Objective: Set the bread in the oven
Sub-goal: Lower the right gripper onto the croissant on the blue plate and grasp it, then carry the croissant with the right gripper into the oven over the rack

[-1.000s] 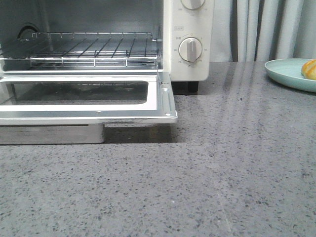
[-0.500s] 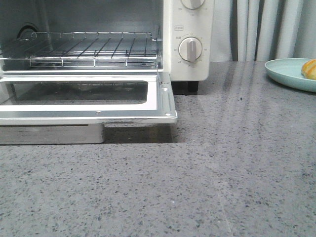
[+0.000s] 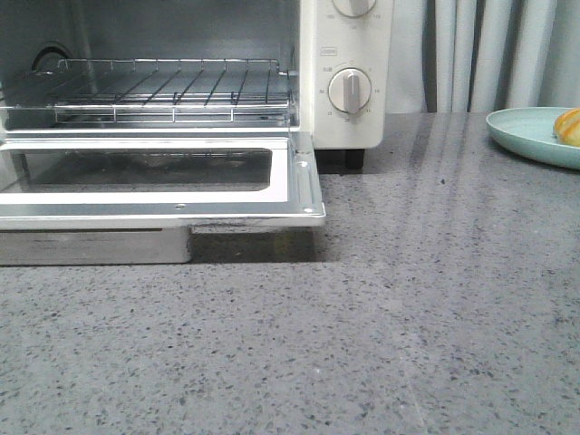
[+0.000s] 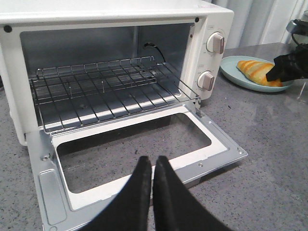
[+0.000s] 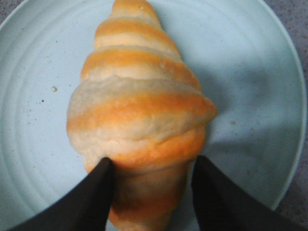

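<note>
My right gripper's fingers are on both sides of the roll's near end (image 5: 149,192) above the plate. They would hold the roll if they closed now, so my right gripper should close on it.
The bread (image 5: 139,110), a golden-brown croissant roll with paler stripes, lies on a pale blue plate (image 5: 33,120). My right gripper (image 5: 152,161) is open and straddles the roll's near end; one finger touches it and the other stands just clear. In the front view only the roll's edge (image 3: 570,127) shows at the far right. The cream-white oven (image 4: 214,21) stands open, its glass door (image 4: 226,149) folded flat and its wire rack (image 4: 106,89) bare. My left gripper (image 4: 153,160) is shut and empty, above the door's front edge.
The grey speckled counter (image 3: 408,317) stretches in front of and to the right of the oven. The plate (image 3: 526,134) sits at the back right, near the curtains (image 3: 489,54). The oven's dial knobs (image 3: 349,91) face forward.
</note>
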`<action>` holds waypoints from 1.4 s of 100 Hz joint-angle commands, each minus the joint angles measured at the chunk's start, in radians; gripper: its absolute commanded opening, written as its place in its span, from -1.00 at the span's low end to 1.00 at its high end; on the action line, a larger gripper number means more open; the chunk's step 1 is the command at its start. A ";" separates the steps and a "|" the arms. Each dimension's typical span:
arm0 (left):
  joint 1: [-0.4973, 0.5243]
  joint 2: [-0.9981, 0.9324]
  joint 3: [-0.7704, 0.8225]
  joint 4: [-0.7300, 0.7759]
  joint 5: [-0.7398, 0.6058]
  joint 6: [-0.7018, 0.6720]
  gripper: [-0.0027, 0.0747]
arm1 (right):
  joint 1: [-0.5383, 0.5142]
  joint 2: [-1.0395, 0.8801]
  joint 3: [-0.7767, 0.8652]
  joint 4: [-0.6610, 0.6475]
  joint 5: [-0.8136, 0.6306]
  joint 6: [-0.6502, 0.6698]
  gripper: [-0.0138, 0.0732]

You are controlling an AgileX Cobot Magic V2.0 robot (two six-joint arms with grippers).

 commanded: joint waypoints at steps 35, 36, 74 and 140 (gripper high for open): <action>-0.002 0.012 -0.032 -0.019 -0.067 -0.001 -0.99 | -0.005 -0.061 -0.027 0.029 -0.046 -0.002 -0.84; -0.002 0.012 -0.032 -0.019 -0.067 -0.001 -0.99 | -0.005 -0.071 -0.027 0.029 -0.050 -0.002 -0.84; -0.002 0.012 -0.032 -0.019 -0.089 -0.001 -0.99 | 0.158 -0.454 -0.083 0.031 -0.222 -0.006 -0.84; -0.002 0.012 -0.028 0.022 -0.182 -0.001 -0.99 | 1.001 -0.221 -0.230 -0.047 -0.232 -0.094 -0.84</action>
